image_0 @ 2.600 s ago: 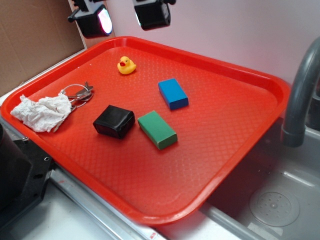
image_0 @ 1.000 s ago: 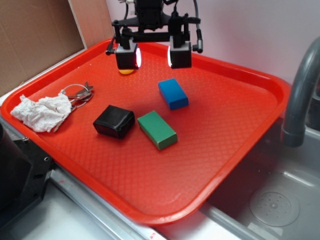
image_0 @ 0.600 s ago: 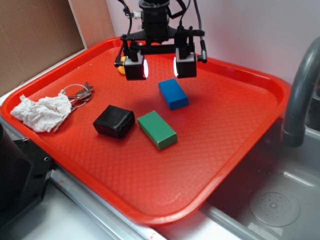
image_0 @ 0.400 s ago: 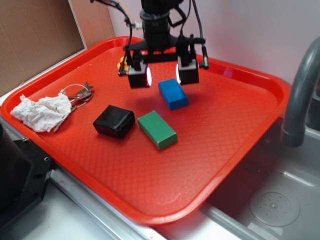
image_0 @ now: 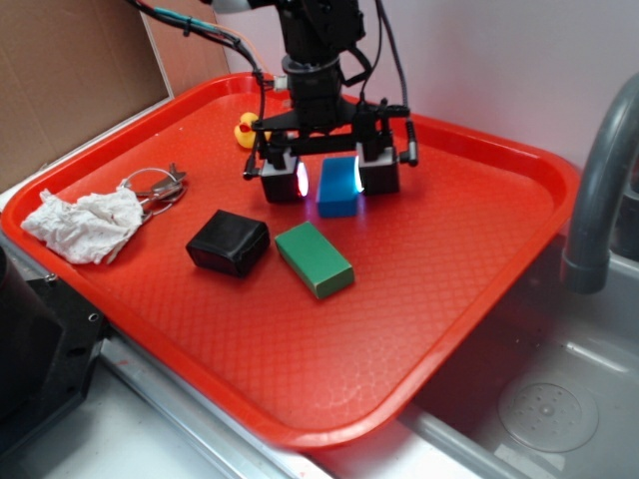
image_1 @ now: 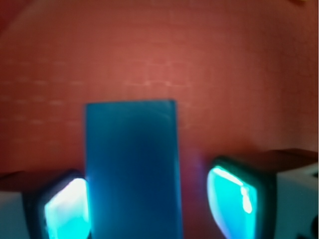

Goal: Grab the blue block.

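The blue block (image_0: pixel 339 186) is between my fingers, which are down at the tray on either side of it. I should close my gripper on it now.
The blue block (image_0: pixel 339 186) lies on the red tray (image_0: pixel 479 249), right of centre at the back. My gripper (image_0: pixel 330 178) is down at the block with one finger on each side of it. It is open: in the wrist view the block (image_1: pixel 131 164) stands between the two glowing pads, the left pad (image_1: pixel 65 209) against its side and the right pad (image_1: pixel 232 201) a gap away. The block rests on the tray.
A green block (image_0: pixel 314 258) and a glossy black box (image_0: pixel 228 242) lie just in front of the gripper. A yellow rubber duck (image_0: pixel 246 130) sits behind it. Keys (image_0: pixel 157 187) and a crumpled white cloth (image_0: pixel 85 225) lie at the left. A sink and grey faucet (image_0: pixel 599 190) are to the right.
The gripper has come down from above the tray's back edge and moved right, until its open fingers straddle the blue block. The block has turned a little and now lies square between the fingers.
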Action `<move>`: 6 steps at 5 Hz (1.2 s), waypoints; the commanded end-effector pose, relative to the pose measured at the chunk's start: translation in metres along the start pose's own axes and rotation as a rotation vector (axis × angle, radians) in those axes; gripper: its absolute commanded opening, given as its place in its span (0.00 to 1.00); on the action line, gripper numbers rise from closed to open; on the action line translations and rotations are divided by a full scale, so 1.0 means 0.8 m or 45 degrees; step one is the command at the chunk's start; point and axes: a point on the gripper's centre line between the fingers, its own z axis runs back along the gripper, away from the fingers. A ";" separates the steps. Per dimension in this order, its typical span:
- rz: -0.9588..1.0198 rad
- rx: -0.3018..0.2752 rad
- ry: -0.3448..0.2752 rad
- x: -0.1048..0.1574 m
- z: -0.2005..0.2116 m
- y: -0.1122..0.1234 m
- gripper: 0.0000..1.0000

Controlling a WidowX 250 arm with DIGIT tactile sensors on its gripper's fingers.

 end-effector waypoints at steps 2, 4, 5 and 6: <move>-0.007 -0.017 0.047 -0.004 -0.025 0.003 0.61; -0.056 -0.027 0.056 -0.002 -0.012 0.012 0.00; -0.124 -0.021 0.048 -0.002 0.007 0.017 0.00; -0.235 -0.051 0.063 -0.007 0.038 0.020 0.00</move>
